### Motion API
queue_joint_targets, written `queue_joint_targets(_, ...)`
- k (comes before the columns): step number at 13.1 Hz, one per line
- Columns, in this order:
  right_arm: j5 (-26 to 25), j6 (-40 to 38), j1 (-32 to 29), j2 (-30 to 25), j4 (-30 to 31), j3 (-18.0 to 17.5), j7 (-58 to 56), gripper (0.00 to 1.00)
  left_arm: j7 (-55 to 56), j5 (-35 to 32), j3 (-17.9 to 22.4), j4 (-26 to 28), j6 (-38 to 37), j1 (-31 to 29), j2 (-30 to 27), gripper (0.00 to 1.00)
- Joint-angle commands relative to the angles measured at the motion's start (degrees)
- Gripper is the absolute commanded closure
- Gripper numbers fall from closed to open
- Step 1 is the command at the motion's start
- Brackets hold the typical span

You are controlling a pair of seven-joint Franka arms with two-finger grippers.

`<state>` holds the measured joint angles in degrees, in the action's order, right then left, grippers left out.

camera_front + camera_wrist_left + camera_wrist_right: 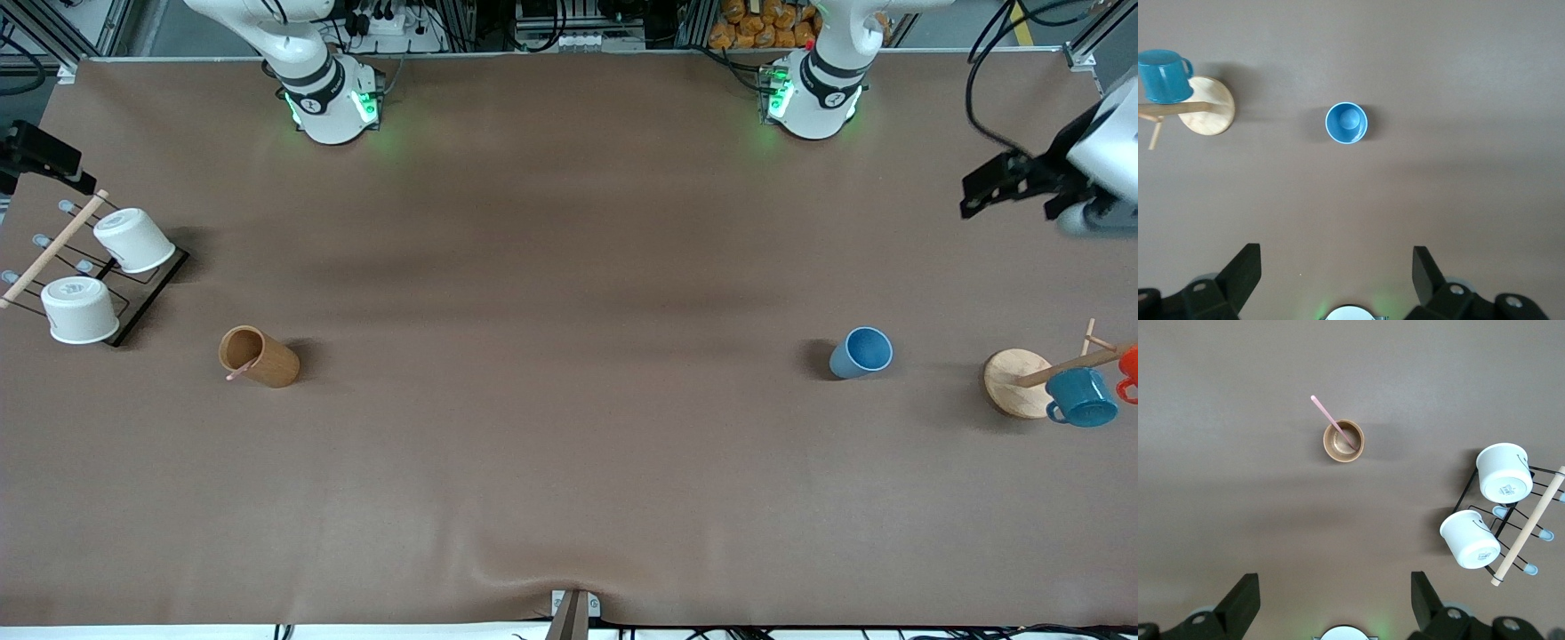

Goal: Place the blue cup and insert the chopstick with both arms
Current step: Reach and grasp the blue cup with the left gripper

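My left gripper grabs the blue cup by its rim (870, 329) next, to keep the cup's opening free to receive the pink chopstick (238, 373).
The blue cup (861, 353) stands upright and empty on the table toward the left arm's end; it also shows in the left wrist view (1346, 123). The pale pink chopstick (238, 373) leans inside a brown wooden cup (258, 356) toward the right arm's end, as the right wrist view shows (1331, 420). My left gripper (1336, 257) is open and empty, high over the table beside the blue cup, and shows at the front view's edge (987, 191). My right gripper (1335, 583) is open and empty, high over the table beside the wooden cup (1343, 441).
A mug tree with a round wooden base (1013, 382) holds a teal mug (1080, 396) and an orange mug (1129, 364) at the left arm's end. A black wire rack (151, 293) with a wooden dowel and two white cups (133, 240) stands at the right arm's end.
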<state>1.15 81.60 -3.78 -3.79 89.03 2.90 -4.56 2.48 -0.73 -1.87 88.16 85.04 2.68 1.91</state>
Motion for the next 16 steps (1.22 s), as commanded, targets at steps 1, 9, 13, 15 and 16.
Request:
queue_joint_targets(1,-0.89,3.29,0.09,6.22,-1.75,-0.53,-0.1,0.0,-0.02,-0.06,-0.16,8.13,11.32,-0.92,2.05,0.0)
queue_joint_targets(9,-1.86,16.39,5.63,23.64,-0.35,-0.53,0.77,0.0,-0.9,-0.06,-0.07,26.0,39.92,-4.53,10.74,0.0)
queue_joint_targets(13,-2.21,25.45,5.63,29.36,-0.43,-0.53,0.69,0.0,-0.81,-0.15,-0.07,28.91,49.07,-5.4,15.66,0.08)
queue_joint_targets(15,-3.43,25.46,5.72,30.41,-0.26,-0.53,0.6,0.0,-0.81,-0.06,-0.07,29.0,50.13,-5.58,17.42,0.28)
queue_joint_targets(16,-4.22,25.45,5.72,30.86,-0.17,-0.53,0.43,0.0,-0.81,-0.15,-0.07,28.91,50.22,-5.58,17.78,0.4)
